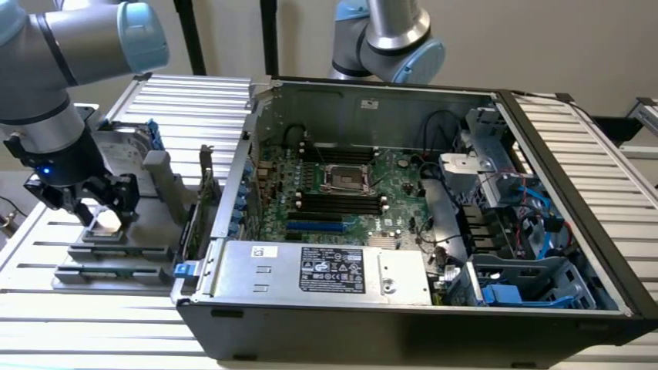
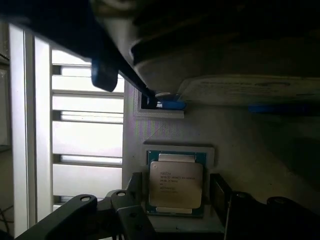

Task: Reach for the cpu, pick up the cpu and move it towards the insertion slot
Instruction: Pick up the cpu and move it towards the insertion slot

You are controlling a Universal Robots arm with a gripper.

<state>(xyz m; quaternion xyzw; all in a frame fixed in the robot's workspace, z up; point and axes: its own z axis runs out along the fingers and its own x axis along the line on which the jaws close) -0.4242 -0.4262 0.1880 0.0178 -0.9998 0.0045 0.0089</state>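
My gripper's fingers stand beside both edges of the CPU in its grey holder, so it is now time to close on the CPU.
The cpu (image 2: 176,185), a small square chip with a silver-grey top, lies flat in a grey holder (image 2: 165,130). My gripper (image 1: 98,218) hangs low over it at the exterior view's left, open, with one dark finger (image 2: 135,186) on each side of the chip and a small gap to each. In the exterior view the cpu (image 1: 107,221) shows as a pale patch between the fingertips. The insertion slot (image 1: 344,179), a shiny silver frame with a dark centre, sits on the green motherboard (image 1: 396,196) inside the open computer case, well off to the exterior view's right of the gripper.
An upright silver hard drive (image 1: 125,146) with blue brackets stands just behind the gripper on the grey fixture (image 1: 113,262). The silver-grey case wall (image 1: 221,193) rises between fixture and motherboard. A power supply (image 1: 319,270) fills the case front. A second arm (image 1: 386,38) stands behind the case.
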